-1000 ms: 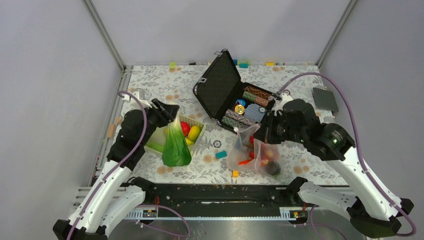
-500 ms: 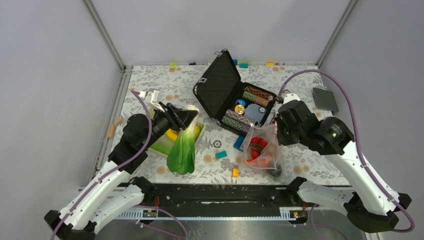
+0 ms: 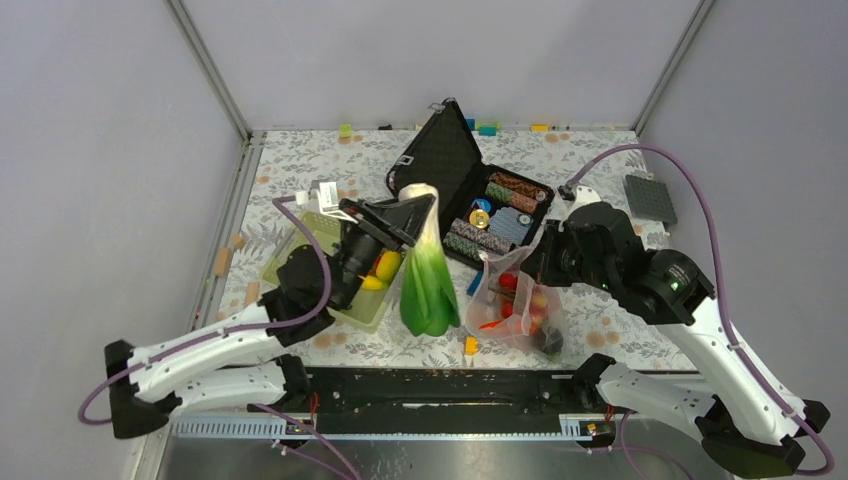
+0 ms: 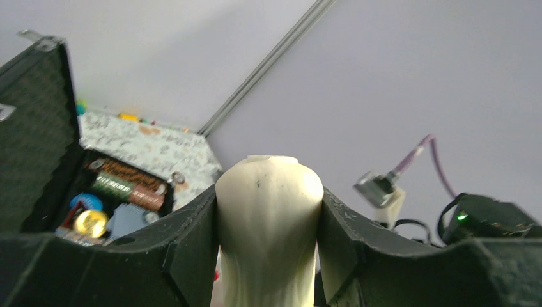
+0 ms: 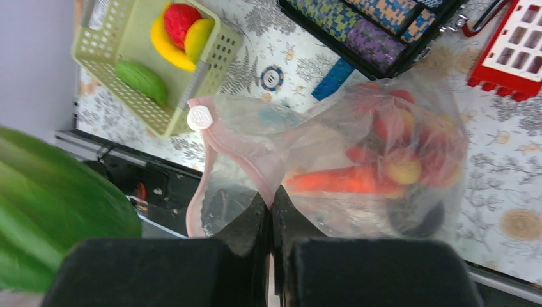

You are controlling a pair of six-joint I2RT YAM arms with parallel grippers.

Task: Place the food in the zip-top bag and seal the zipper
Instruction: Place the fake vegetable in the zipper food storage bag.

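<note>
My left gripper should stay closed for now and first move about 8 cm to the right and about 4 cm down, before it lets go. The leaf vegetable's green end hangs beside the bag (image 3: 515, 305), outside the bag's opening, so the vegetable would drop short if I opened now.
My left gripper (image 3: 418, 203) is shut on the pale stalk (image 4: 268, 224) of a large green leaf vegetable (image 3: 428, 290), which hangs in the air just left of the bag. Its green end shows in the right wrist view (image 5: 51, 211). My right gripper (image 3: 535, 258) is shut on the pink zipper strip (image 5: 217, 150) of the clear zip-top bag (image 3: 515, 305) and holds its mouth up and open. Inside the bag lie an orange carrot (image 5: 339, 181), red berries (image 5: 396, 128) and a dark round fruit (image 5: 415, 217). A banana (image 5: 167, 54), a red fruit and a green piece stay in the basket.
The light green basket (image 3: 300, 265) sits at the left. An open black case (image 3: 470, 200) with poker chips stands behind the bag. Small blocks (image 3: 470, 346) and a loose chip (image 5: 271, 78) lie on the floral cloth. A red tray (image 5: 518, 48) shows at the right.
My left gripper has carried the leaf vegetable up and to the right, from over the basket to beside the bag. My right gripper has kept the bag's mouth lifted, shifting slightly right.
</note>
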